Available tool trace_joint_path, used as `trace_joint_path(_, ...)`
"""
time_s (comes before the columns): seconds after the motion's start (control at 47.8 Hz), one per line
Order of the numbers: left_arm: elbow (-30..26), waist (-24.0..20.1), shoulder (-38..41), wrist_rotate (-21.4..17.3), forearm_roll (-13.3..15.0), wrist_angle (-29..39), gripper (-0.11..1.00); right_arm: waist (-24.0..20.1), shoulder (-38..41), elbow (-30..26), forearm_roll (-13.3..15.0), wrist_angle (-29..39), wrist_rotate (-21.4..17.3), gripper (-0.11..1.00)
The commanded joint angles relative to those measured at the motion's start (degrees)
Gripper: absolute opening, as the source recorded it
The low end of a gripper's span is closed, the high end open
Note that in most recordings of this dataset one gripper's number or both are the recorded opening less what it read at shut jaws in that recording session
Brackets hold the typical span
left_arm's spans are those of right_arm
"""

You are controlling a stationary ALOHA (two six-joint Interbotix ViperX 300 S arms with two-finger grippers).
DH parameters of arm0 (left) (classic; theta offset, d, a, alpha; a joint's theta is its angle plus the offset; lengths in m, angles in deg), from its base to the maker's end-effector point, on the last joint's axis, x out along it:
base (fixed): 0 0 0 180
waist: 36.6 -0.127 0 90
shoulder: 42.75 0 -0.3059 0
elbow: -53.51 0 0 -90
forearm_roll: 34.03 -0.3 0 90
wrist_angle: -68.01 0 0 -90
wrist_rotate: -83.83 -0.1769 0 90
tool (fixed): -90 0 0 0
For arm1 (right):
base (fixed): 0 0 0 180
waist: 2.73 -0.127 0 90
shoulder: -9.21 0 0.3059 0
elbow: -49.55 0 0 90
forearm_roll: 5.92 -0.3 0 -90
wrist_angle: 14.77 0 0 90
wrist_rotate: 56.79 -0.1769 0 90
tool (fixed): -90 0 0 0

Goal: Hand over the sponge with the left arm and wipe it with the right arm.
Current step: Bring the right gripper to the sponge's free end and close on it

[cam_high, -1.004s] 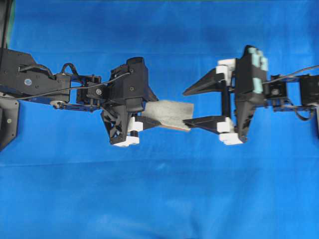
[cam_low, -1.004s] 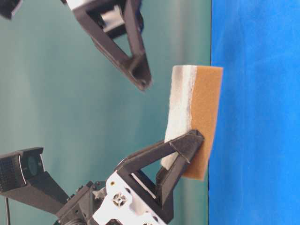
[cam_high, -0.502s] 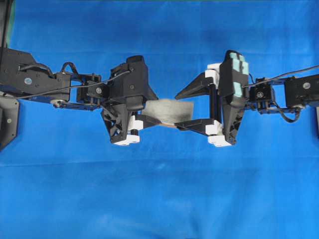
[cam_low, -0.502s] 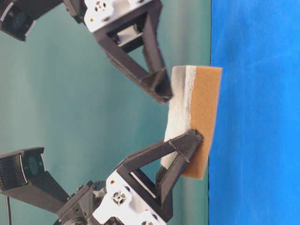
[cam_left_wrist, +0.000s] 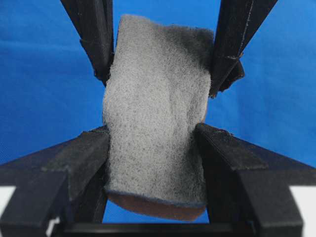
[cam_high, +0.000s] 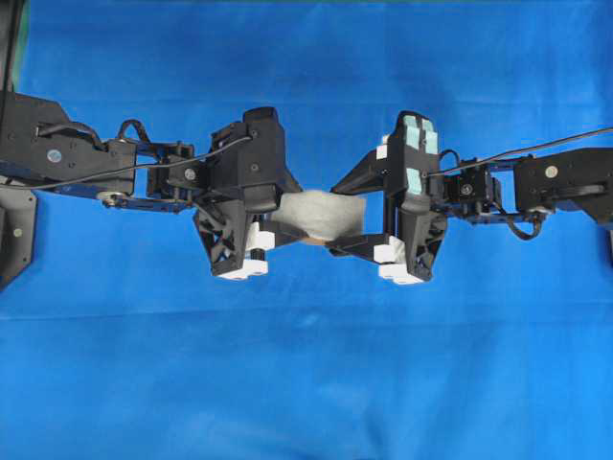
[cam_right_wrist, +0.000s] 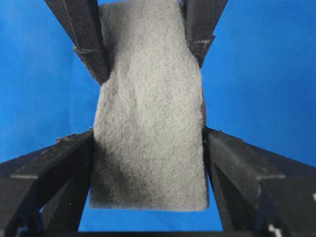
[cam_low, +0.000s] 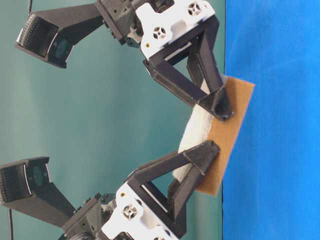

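Note:
The robot's left gripper already covers the sponge's other end, so the right gripper will next grab the sponge by its loose end (cam_high: 351,217) (cam_right_wrist: 149,173).
The sponge (cam_high: 321,213) hangs in the air above the blue cloth, grey-white face up and tan layer (cam_low: 225,130) beneath. My left gripper (cam_high: 299,213) is shut on its left end; in the left wrist view both pads press the sponge's (cam_left_wrist: 155,123) long edges. My right gripper (cam_high: 333,218), with teal patches, has its fingers around the right end. One right fingertip (cam_low: 220,107) touches the tan face, and the sponge is tilted and bent. In the right wrist view the sponge (cam_right_wrist: 148,123) is between the fingers (cam_right_wrist: 227,158).
A blue cloth (cam_high: 306,383) covers the table under both arms. The left arm's base (cam_high: 38,153) sits at the left edge, and the right arm's wrist and cable (cam_high: 556,177) at the right edge.
My right gripper has moved left until its open fingers straddle the sponge's free end. The sponge has tilted and bent against the right finger. The left gripper has kept its place and grip.

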Motion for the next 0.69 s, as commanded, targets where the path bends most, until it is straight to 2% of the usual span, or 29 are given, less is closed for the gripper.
trace_joint_path(0.0,0.2,-0.1,-1.5,-0.2,-0.1,-0.4,0.46,0.2,-0.5,-1.2,0.0,-0.3,0.4,0.75)
trace_joint_path(0.063,0.2,-0.1,-1.5,-0.2,-0.1,-0.4,0.45,0.1,-0.5,-1.5,0.4,-0.4,0.5,0.73)
trace_joint_path(0.126,0.1,-0.1,-1.5,-0.1,-0.1,-0.4,0.45,0.1,-0.6,-1.8,0.7,-0.1,0.6,0.66)
trace_joint_path(0.209,0.2,-0.1,-1.5,-0.2,0.0,-0.4,0.45,0.1,-0.8,-1.8,1.1,0.1,0.8,0.48)
trace_joint_path(0.314,0.3,-0.1,-1.5,0.1,-0.1,-0.6,0.38,0.1,-1.2,-1.8,1.2,1.0,0.8,0.25)
trace_joint_path(0.418,0.4,-0.1,-1.7,-0.2,-0.1,-1.2,0.37,0.1,-1.6,-1.8,1.2,2.2,0.6,0.24)
trace_joint_path(0.46,0.6,-0.1,-1.9,-0.3,0.0,-1.7,0.45,0.1,-1.8,-1.8,1.2,2.6,0.6,0.24)
trace_joint_path(0.523,1.2,-0.1,-2.5,-0.5,-0.1,-2.2,0.65,0.0,-2.0,-1.7,1.2,3.2,0.6,0.24)
trace_joint_path(0.586,2.0,-0.1,-3.3,-0.8,-0.1,-2.9,0.8,-0.1,-2.3,-1.6,1.2,3.5,0.5,0.24)
trace_joint_path(0.669,3.4,-0.1,-5.1,-0.8,-0.1,-3.9,0.92,-0.3,-2.7,-1.4,1.2,3.9,0.5,0.24)
